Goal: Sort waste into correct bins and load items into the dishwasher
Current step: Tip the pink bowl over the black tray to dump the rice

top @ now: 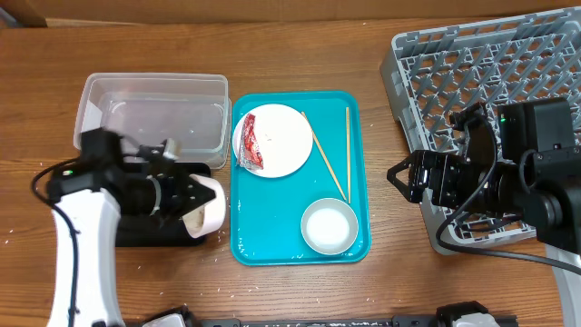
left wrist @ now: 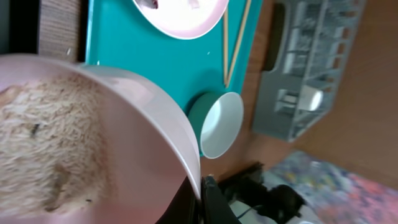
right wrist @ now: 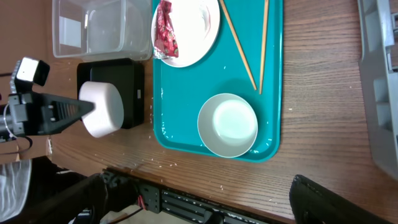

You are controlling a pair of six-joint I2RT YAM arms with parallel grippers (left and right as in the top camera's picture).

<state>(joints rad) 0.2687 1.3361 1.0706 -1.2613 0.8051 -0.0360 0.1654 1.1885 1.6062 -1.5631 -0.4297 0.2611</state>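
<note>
The tilted white bowl hangs beside the teal tray's open corner, so it is too early for my left gripper to open. It should first move about 12 cm to the right and about 11 cm down, until the bowl sits flat there.
My left gripper (top: 188, 194) is shut on the rim of a white bowl (top: 208, 204). It holds the bowl tipped on its side over the black tray (top: 136, 234), beside the clear tub (top: 154, 113). The left wrist view shows rice (left wrist: 50, 143) stuck inside the bowl and the fingers (left wrist: 203, 194) pinching its rim. On the teal tray (top: 272, 245) lie a large white plate (top: 281, 141) with the red wrapper (top: 250, 142), two chopsticks (top: 329, 169) and a small white bowl (top: 329, 226). My right gripper (top: 400, 178) is open and empty, between the teal tray and the grey dish rack (top: 481, 64).
Loose rice grains (right wrist: 186, 163) are scattered on the wood near the table's front edge. The dish rack fills the right side, with my right arm over its front part. The paper wad is not in view.
</note>
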